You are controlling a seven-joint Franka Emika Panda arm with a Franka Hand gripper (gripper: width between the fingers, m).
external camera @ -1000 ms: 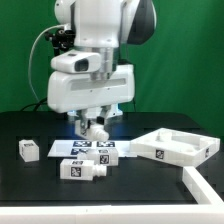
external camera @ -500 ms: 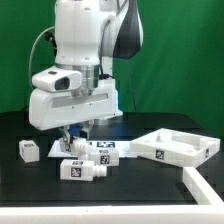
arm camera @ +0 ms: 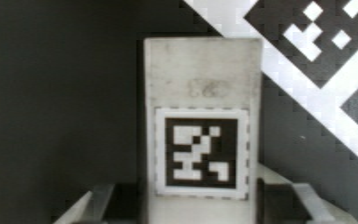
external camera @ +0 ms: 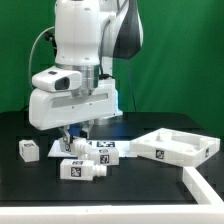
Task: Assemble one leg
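The white leg [external camera: 73, 148] is hanging above the marker board, short of the tabletop, so my gripper should move it about 11 cm across, toward the white leg lying apart from the others, and about 2 cm down before letting go of it.
My gripper [external camera: 72, 138] hangs low over the exterior view's left end of the marker board [external camera: 112, 146]. Its fingers stand on the two long sides of a white leg [external camera: 73, 148]. In the wrist view the leg [arm camera: 202, 100] fills the middle, its square tag facing the camera, and the gripper [arm camera: 197, 202] has both fingers against the leg's sides. Black table and a corner of the marker board [arm camera: 327, 50] lie behind it. A second leg [external camera: 85, 169] lies in front of the board, and a third leg [external camera: 28, 150] lies to the far left.
The large flat white square panel with a raised rim [external camera: 176, 147] lies at the exterior view's right. A white strip [external camera: 200, 190] runs along the table's front right corner. The arm's body hides the table behind the gripper.
From one second ago to half a second ago the arm swung toward the exterior view's left and sank lower with the leg. Since then nothing has moved.
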